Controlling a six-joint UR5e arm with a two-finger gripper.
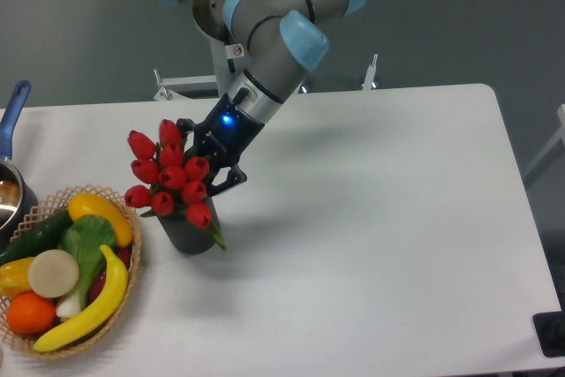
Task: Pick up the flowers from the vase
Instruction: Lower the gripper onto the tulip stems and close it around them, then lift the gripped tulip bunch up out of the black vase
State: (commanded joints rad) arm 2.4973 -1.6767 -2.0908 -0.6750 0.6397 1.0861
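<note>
My gripper will grab the green stems below the red buds next, to lift the flowers [167,175] out of the dark grey vase [187,232].
The flowers [167,175], a tight bunch of red tulip buds with green leaves, stand in the dark grey vase [187,232] at the left of the white table. They lean a little to the left. My gripper [203,157] has come in from the right at bud height and is nearly closed. One finger [184,125] shows behind the bunch and the other [229,180] in front, at its right side. The stems are hidden inside the vase and behind the buds. I cannot tell whether the fingers touch the buds.
A wicker basket [124,264] with several fruits and vegetables sits just left of the vase. A blue-handled metal pot [12,130] stands at the far left edge. The arm [274,50] reaches down from the back.
</note>
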